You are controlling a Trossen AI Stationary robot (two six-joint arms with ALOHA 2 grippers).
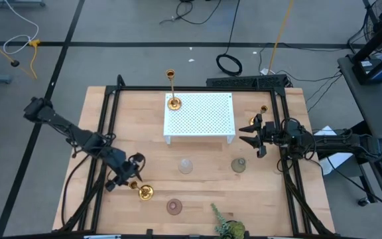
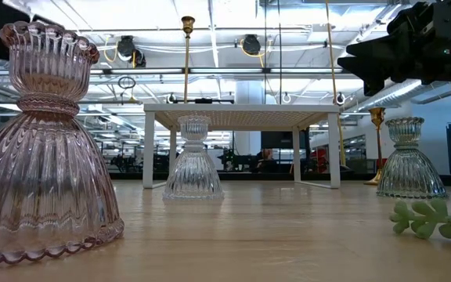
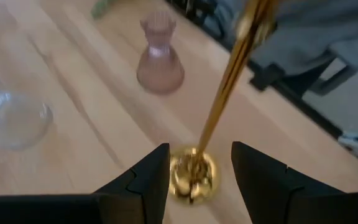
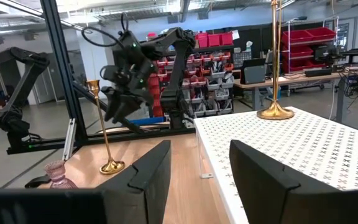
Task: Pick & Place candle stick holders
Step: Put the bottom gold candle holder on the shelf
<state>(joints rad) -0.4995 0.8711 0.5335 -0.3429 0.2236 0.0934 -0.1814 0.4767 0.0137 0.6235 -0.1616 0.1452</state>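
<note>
My left gripper should next grab the gold candlestick by its thin stem [image 3: 219, 104] to place it on the white stand with holes.
One gold candlestick [image 1: 144, 192] stands on its round base on the table at the front left. My left gripper [image 1: 136, 179] is open just above it, and in the left wrist view [image 3: 199, 168] its fingers stand either side of the base [image 3: 192, 176] with gaps showing. A second gold candlestick [image 1: 173, 101] stands on the white perforated stand [image 1: 204, 116]. A third [image 1: 254, 120] stands on the table right of the stand, close behind my right gripper [image 1: 245, 135], which is open and empty. The clear [image 1: 186, 165], green [image 1: 239, 165] and pink [image 1: 174, 206] glass holders stand on the table.
A green leafy sprig [image 1: 227, 227] lies at the front edge. Black frame rails [image 1: 111, 133] run along the table's left, far and right sides. Bare wood lies between the stand and the glass holders.
</note>
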